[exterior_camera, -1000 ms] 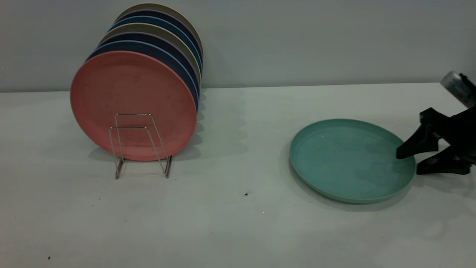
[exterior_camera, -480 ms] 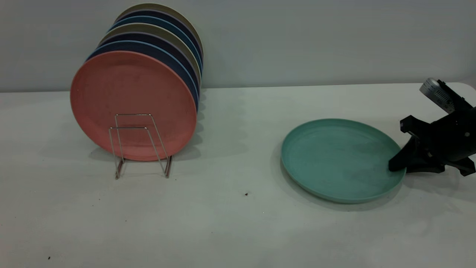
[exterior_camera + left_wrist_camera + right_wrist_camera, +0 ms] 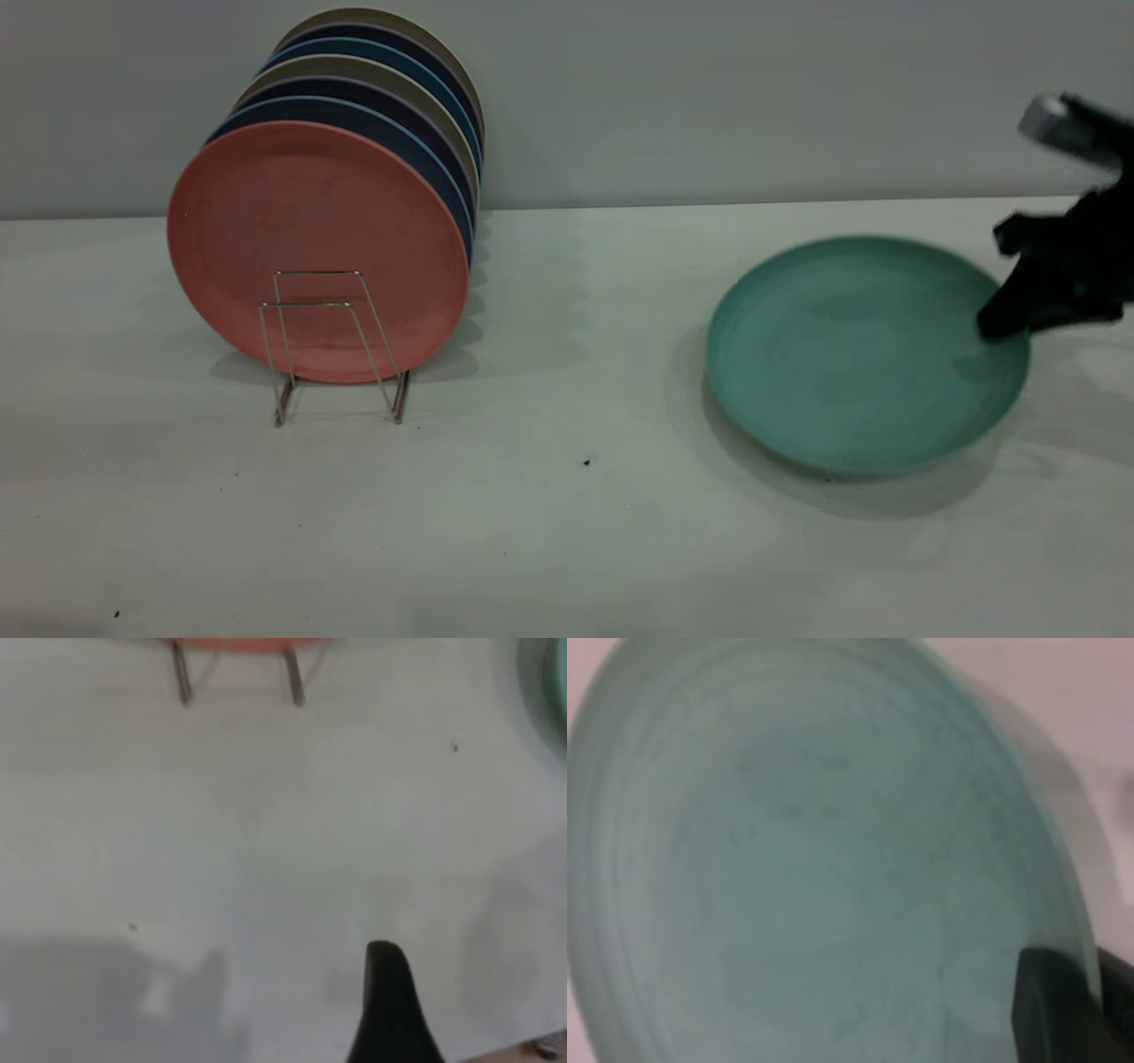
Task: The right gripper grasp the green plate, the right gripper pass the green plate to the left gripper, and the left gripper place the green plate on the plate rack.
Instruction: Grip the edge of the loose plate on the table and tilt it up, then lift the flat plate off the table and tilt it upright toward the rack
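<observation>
I will grab the green plate by its free rim [image 3: 715, 330] with my left gripper next, to stand the plate in the plate rack [image 3: 337, 346].
The green plate [image 3: 859, 354] is off the table at the right, tilted so its face turns toward the exterior camera, with its shadow below it. My right gripper [image 3: 999, 321] is shut on the plate's right rim, one finger over the face and one behind. In the right wrist view the plate [image 3: 815, 859] fills the frame and the rim runs between my fingers [image 3: 1059, 1010]. The plate rack [image 3: 337, 346] stands at the left with free wire loops in front. Of my left gripper only one black finger [image 3: 385, 1001] shows, above bare table; it is outside the exterior view.
A salmon-pink plate [image 3: 319, 252] stands foremost in the rack, with several dark blue and olive plates [image 3: 390, 97] behind it. The rack's feet [image 3: 182, 678] and the green plate's edge [image 3: 554, 673] show far off in the left wrist view. A grey wall backs the table.
My right gripper closed on the plate's right rim, then rose up and slightly right. The plate left the table and tilted up toward the camera.
</observation>
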`<action>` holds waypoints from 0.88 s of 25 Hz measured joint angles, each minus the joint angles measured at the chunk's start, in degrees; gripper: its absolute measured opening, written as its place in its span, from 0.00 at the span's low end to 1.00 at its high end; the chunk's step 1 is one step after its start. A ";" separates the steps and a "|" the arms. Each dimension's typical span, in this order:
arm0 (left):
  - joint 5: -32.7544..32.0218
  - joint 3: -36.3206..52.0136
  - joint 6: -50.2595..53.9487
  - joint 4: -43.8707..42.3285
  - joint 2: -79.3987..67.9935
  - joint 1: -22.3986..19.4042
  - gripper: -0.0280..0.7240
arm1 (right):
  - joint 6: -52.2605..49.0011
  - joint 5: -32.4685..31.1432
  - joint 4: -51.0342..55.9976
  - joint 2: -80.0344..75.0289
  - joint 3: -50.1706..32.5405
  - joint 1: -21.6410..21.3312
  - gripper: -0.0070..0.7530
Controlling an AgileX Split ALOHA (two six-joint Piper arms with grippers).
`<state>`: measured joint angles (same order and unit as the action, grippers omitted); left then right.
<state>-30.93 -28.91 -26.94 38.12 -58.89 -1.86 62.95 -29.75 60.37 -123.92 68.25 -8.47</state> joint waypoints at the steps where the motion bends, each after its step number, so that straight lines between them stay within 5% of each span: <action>1: 0.14 -0.18 -1.83 1.89 -1.81 0.00 0.73 | -0.06 0.00 -0.59 0.91 0.00 0.39 0.03; 12: 0.53 -9.32 -20.14 18.77 -20.88 0.58 0.73 | -2.57 -0.88 -3.00 4.25 -0.10 10.86 0.03; 22: 6.39 -15.31 -21.38 20.33 -33.26 11.58 0.73 | -2.98 -4.89 -1.56 5.92 -0.10 17.94 0.03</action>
<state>-24.54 -44.22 -48.32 58.45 -92.15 9.72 59.97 -34.64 58.80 -118.01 68.15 9.47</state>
